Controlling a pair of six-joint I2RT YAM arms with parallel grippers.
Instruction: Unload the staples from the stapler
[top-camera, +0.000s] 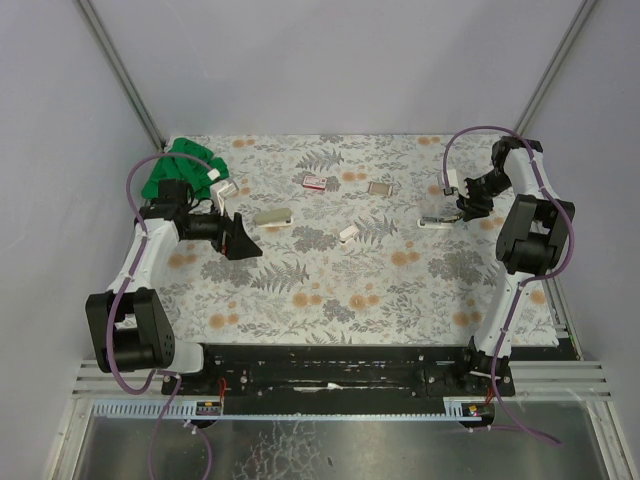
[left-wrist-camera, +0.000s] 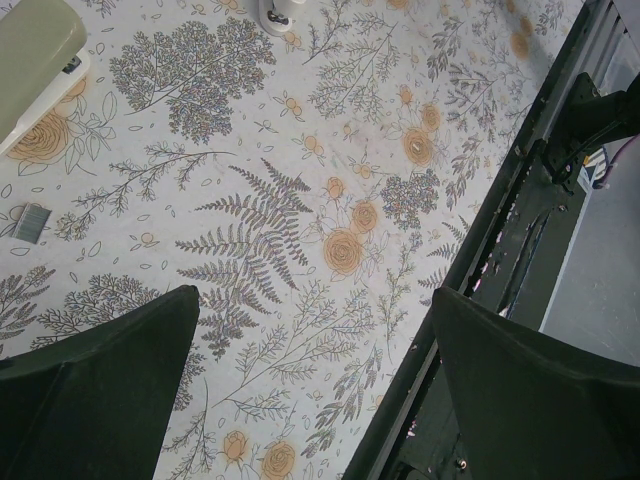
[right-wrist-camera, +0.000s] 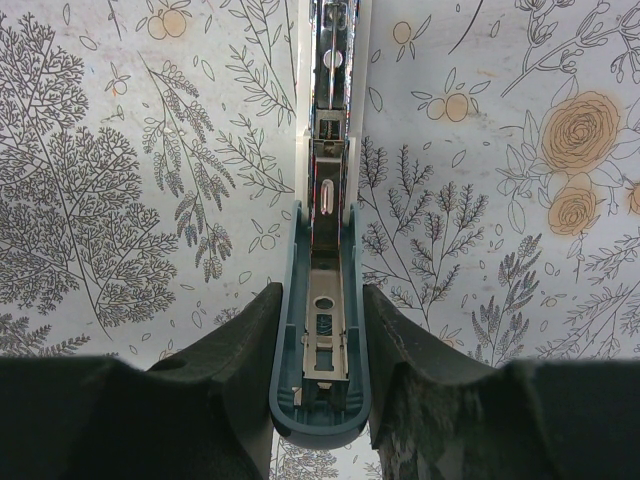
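Observation:
The teal lid (right-wrist-camera: 322, 330) is swung open in line with the white base over flat cloth and would rest there, so it is time for my right gripper to open now.
My right gripper (right-wrist-camera: 320, 350) is shut on the teal lid (right-wrist-camera: 322, 330) of a stapler (top-camera: 436, 219), which is swung open. Its white base and shiny metal channel (right-wrist-camera: 328, 90) run away from the fingers over the floral cloth. Whether staples lie in the channel I cannot tell. In the top view this gripper (top-camera: 464, 207) stands at the right of the table. My left gripper (left-wrist-camera: 315, 370) hangs open over bare cloth on the left side of the table, holding nothing. A small grey strip of staples (left-wrist-camera: 32, 222) lies on the cloth to its left.
An olive-grey second stapler (top-camera: 272, 217) lies just right of the left gripper (top-camera: 238, 240). A red-and-white box (top-camera: 315, 181), a grey rectangular piece (top-camera: 378, 187) and a small white item (top-camera: 349, 232) lie mid-table. Green objects (top-camera: 185, 168) are piled at the back left. The black base rail (left-wrist-camera: 520, 230) borders the near edge.

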